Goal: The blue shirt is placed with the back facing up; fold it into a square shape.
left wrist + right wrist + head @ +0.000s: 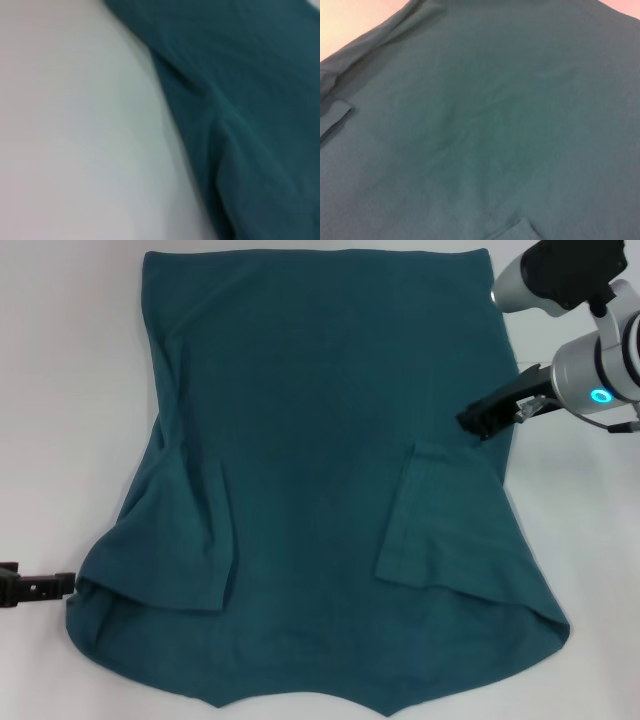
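Note:
It isn't time to close on the blue shirt (320, 440) yet: the fingers of my left gripper stop over the white table short of the sleeve fold (89, 575). My left gripper should first lower about 5 cm.
The blue shirt (320, 440) lies flat on the white table (60, 390), plain side up, hem at the far edge and collar end toward me. Both sleeves are folded inward onto the body: the left sleeve (190, 540) and the right sleeve (435, 520). My right gripper (487, 418) is at the shirt's right edge, just above the folded right sleeve. My left gripper (35, 588) is held a little above the table, just off the shirt's near left corner. The left wrist view shows the shirt's edge (250, 100) against the table (75, 125). Cloth (495, 125) fills the right wrist view.
Bare white table surrounds the shirt on the left and right (590, 540). The shirt's near edge runs close to the bottom of the head view.

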Controlling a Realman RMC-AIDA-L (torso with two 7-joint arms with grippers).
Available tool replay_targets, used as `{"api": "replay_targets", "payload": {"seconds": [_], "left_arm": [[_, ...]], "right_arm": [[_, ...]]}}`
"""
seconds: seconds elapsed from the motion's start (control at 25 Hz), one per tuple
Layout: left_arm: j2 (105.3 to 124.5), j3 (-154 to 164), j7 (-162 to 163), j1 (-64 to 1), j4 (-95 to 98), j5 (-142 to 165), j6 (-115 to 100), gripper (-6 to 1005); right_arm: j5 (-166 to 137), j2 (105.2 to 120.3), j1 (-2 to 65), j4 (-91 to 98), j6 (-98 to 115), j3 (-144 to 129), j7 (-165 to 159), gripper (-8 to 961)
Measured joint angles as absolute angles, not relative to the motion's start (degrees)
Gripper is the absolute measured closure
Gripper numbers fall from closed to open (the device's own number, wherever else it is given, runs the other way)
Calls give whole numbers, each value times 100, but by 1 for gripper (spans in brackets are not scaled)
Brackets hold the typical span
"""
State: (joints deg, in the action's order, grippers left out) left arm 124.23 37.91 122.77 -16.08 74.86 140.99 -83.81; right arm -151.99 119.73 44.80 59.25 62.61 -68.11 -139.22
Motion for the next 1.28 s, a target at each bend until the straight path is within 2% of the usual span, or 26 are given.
{"api": "replay_targets", "payload": {"seconds": [0.4,0.64,0.76,1.28], "left_arm": [[12450,4204,11445,-1431,7237,13912,-7942,83],[12462,4338,11046,-1402,7140,13674,-7871,86],[12458,4473,10923,-1384,7032,13642,-7703,87],[12415,5019,11012,-1386,6704,13866,-7096,91]], "right_arm": [[-15168,11986,3972,6862,6775,-6705,-14191,771],[-15181,11990,3793,7031,6902,-6688,-14263,594],[-15170,11998,3740,7084,6948,-6688,-14270,469],[-15087,12021,3463,7544,7198,-6739,-14389,473]]}}
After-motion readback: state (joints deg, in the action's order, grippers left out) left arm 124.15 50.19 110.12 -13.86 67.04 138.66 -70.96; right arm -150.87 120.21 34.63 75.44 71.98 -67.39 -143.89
